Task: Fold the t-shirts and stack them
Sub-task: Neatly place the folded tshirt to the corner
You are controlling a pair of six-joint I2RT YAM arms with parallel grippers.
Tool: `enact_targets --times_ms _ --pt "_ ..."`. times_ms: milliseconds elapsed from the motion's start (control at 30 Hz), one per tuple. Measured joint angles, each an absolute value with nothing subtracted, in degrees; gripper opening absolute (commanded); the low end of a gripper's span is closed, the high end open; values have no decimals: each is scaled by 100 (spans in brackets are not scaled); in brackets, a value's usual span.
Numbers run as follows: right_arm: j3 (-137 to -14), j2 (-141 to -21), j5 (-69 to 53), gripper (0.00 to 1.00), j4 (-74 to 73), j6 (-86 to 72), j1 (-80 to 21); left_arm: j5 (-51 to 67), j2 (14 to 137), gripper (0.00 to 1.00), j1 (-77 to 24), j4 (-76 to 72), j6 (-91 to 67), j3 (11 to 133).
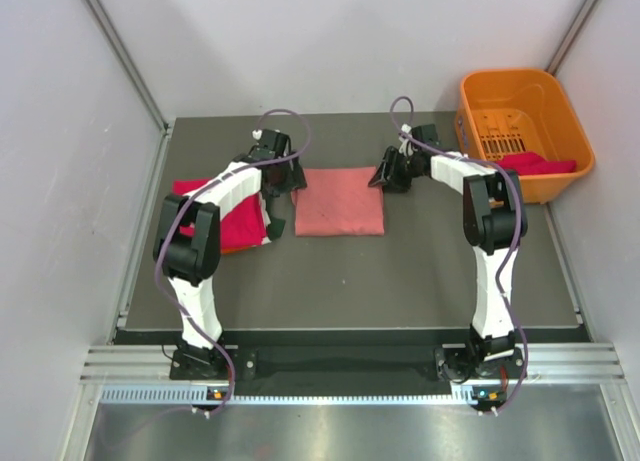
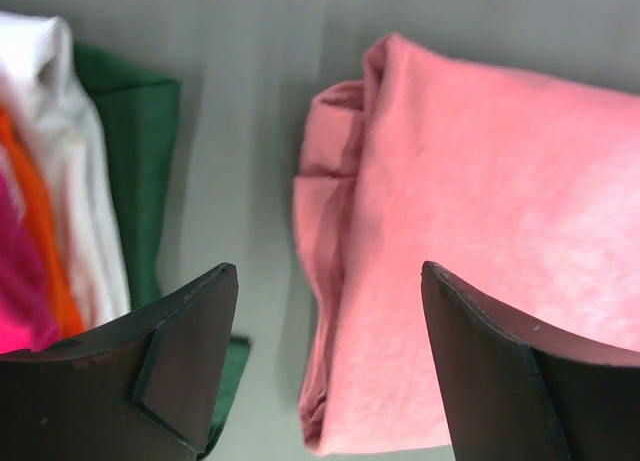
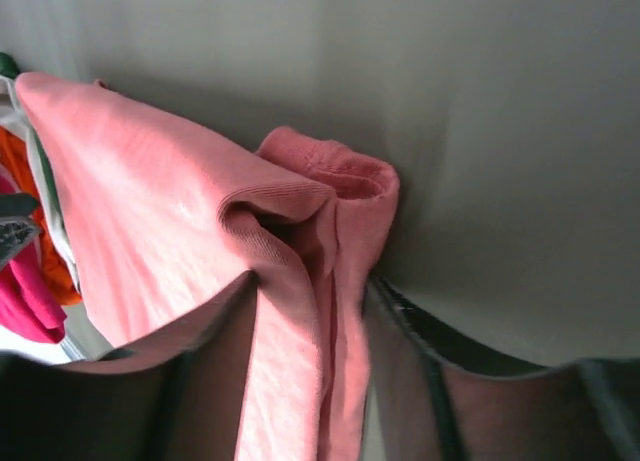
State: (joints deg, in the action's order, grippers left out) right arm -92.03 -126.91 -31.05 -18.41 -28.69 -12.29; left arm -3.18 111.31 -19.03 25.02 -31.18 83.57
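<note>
I will next grab the folded salmon-pink t-shirt with my left gripper by its stack-side edge (image 1: 299,193) (image 2: 332,246), opposite my right gripper. Then I will stack the t-shirt still folded.
A folded salmon-pink t-shirt (image 1: 340,201) lies flat mid-table. My left gripper (image 1: 283,186) hovers open at its left edge; in the left wrist view the jaws (image 2: 328,271) straddle that folded edge (image 2: 480,181) without touching it. My right gripper (image 1: 385,171) is at the shirt's right edge. In the right wrist view its fingers (image 3: 312,279) pinch the bunched pink hem (image 3: 330,211). To the left sits a stack of folded t-shirts (image 1: 225,216) with a magenta-red one on top. The stack's green (image 2: 140,131), white (image 2: 70,111) and orange (image 2: 40,231) layers show at its side.
An orange plastic basket (image 1: 470,121) stands at the back right corner with another magenta-red shirt (image 1: 535,164) lying inside by its near side. Grey walls enclose the dark table on three sides.
</note>
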Motion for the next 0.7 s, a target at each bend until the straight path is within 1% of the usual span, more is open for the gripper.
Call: enact_targets --times_ms 67,100,367,400,433,533,633,700 --pt "-9203 -12709 -3094 22 -1846 -2884 -1234 -104 11155 79 -1831 2329 -3162 8305" --pt "-9203 -12726 -3074 12 -1848 -2888 -1236 1 11174 77 -1787 2233 -3186 8263" --pt "-9351 -12919 -3142 12 -1953 -2965 -1227 672 11590 75 -1485 1737 -3382 8075" --pt "-9351 -12919 -3142 12 -1953 -2965 -1227 707 11590 73 -1479 1671 -3406 8075" --pt "-9351 -12919 -3142 12 -1953 -2965 -1227 753 11592 68 -1476 1623 -3437 8075" --pt "-9351 -12919 -3144 13 -1951 -2965 -1227 884 11705 61 -1476 1518 -3514 8086" --pt "-9351 -12919 -3144 13 -1951 -2963 -1227 1079 11850 60 -1476 1363 -3607 8195" --pt "-9351 -12919 -3146 13 -1951 -2963 -1227 1267 11968 57 -1476 1214 -3717 8291"
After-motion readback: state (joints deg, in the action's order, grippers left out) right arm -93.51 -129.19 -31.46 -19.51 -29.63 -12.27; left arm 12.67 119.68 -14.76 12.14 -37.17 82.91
